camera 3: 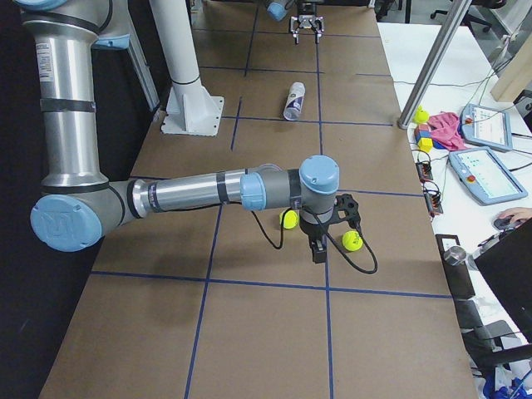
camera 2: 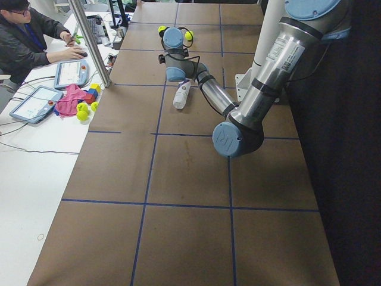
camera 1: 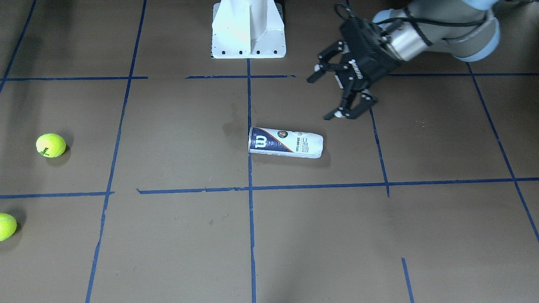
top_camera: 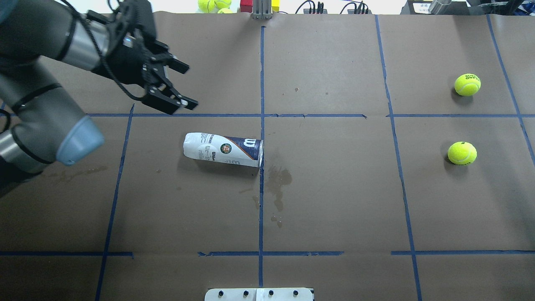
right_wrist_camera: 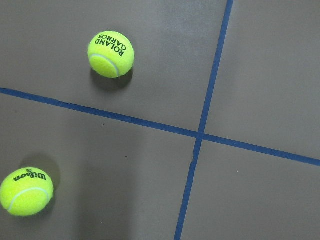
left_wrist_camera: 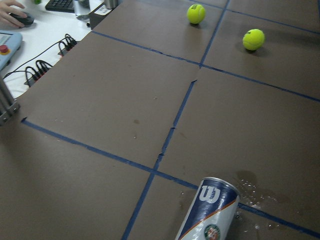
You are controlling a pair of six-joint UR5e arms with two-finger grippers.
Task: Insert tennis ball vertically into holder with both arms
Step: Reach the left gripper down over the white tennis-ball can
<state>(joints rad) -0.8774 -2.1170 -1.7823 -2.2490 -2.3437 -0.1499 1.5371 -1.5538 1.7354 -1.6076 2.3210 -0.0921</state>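
Note:
The holder lies on its side as a long tube (camera 1: 308, 144). Next, my left gripper grabs its labeled body (camera 1: 286, 142) close to the dark blue end.
The holder (camera 1: 286, 143), a clear tube with a navy-and-white label, lies on its side at the table's middle. It also shows in the overhead view (top_camera: 223, 149) and the left wrist view (left_wrist_camera: 210, 215). My left gripper (camera 1: 321, 99) is open and empty, hovering beside the tube's closed end on the far side (top_camera: 188, 85). Two tennis balls (top_camera: 467, 84) (top_camera: 462, 153) lie on the right side of the table. The right wrist view shows both (right_wrist_camera: 110, 54) (right_wrist_camera: 26, 191). My right gripper (camera 3: 318, 249) hangs above them; it is open.
The white pedestal base (camera 1: 248, 38) stands at the robot's edge of the table. A wet stain (top_camera: 278, 184) marks the paper by the tube's open end. More balls (top_camera: 213, 5) and a metal post (camera 2: 89, 42) stand at the operators' edge, with tablets on the desk beyond.

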